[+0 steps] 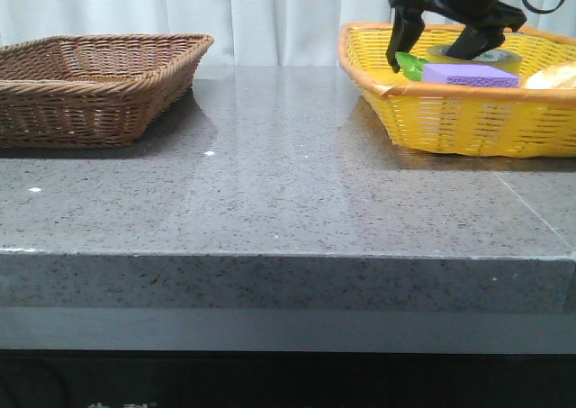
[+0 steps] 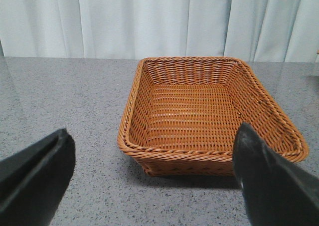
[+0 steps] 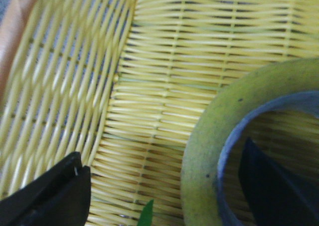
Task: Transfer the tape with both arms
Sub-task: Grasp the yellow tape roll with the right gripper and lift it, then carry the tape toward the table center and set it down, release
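Observation:
My right gripper's fingers reach down around the tape's side [image 3: 212, 151] and closing would catch the tape, so my right gripper closes next.
The tape [image 1: 486, 58] lies flat in the yellow basket [image 1: 450, 120] at the back right, mostly hidden behind a purple sponge [image 1: 472, 74]. In the right wrist view the tape [image 3: 209, 151] is a yellow-green ring with a blue-grey inner core. My right gripper [image 1: 436, 48] is open and low over the basket. One finger [image 3: 271, 186] is inside the roll's hole, the other finger [image 3: 50, 196] is outside, so the roll's wall lies between them. My left gripper [image 2: 154, 181] is open and empty above the table, facing the brown basket [image 2: 209, 111].
The brown wicker basket [image 1: 90, 88] stands at the back left. The yellow basket also holds a green item [image 1: 412, 64] and a pale item [image 1: 553, 77] at the right edge. White curtain behind. The grey speckled tabletop [image 1: 288, 183] spans between the baskets.

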You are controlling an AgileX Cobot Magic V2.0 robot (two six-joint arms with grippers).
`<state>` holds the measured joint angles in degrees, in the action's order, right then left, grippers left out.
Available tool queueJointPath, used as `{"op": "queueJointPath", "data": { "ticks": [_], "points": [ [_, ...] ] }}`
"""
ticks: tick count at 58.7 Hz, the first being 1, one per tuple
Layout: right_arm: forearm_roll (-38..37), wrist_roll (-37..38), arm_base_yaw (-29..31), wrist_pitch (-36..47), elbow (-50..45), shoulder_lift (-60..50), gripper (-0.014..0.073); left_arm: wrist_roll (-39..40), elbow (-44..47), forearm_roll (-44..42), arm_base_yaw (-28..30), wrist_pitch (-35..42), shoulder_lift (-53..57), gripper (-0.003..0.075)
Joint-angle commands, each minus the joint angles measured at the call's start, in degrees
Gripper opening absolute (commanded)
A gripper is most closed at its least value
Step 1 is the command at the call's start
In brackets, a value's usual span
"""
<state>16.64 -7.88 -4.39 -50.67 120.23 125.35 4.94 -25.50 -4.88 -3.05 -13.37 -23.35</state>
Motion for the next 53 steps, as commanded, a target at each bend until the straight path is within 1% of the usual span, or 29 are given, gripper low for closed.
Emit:
{"op": "queueJointPath", "data": {
  "ticks": [1,5,11,16,20,22,24,34,43,53],
  "points": [
    [0.37,-0.09,0.21,2.21,1.88,-3.51,0.0582,0.21,-1.94,-0.20,-0.29,4.60,-0.62,0.0617],
    [0.33,-0.09,0.21,1.95,1.88,-3.58,0.0481,0.21,-1.94,-0.20,-0.29,4.60,-0.62,0.0618],
    [0.33,-0.09,0.21,0.94,1.88,-3.58,0.0259,0.21,-1.94,-0.20,-0.29,4.60,-0.62,0.0618],
    [0.33,-0.09,0.21,0.64,1.88,-3.58,0.0112,0.21,-1.94,-0.20,-0.29,4.60,-0.62,0.0618],
    [0.33,-0.09,0.25,0.51,1.88,-3.69,0.0015,0.21,-1.94,-0.20,-0.29,4.60,-0.62,0.0617],
    [0.33,-0.09,0.25,0.51,1.88,-3.78,-0.0014,0.21,-1.94,-0.20,-0.29,4.60,-0.62,0.0618],
    [0.33,-0.09,0.25,0.51,1.93,-3.97,-0.0030,0.21,-1.94,-0.20,-0.29,4.60,-0.62,0.0617],
    [0.26,-0.09,0.25,1.77,1.93,-6.50,-0.0027,0.21,-1.94,-0.20,-0.29,4.60,-0.62,0.0618],
    [0.26,-0.09,0.32,3.96,1.93,-11.65,-0.0027,0.21,-1.94,-0.20,-0.29,4.60,-0.62,0.0618],
    [0.26,-0.80,-0.25,3.55,1.77,-17.76,-0.0027,0.21,-1.94,-0.20,-0.29,4.60,-0.62,0.0618]
  ]
}}
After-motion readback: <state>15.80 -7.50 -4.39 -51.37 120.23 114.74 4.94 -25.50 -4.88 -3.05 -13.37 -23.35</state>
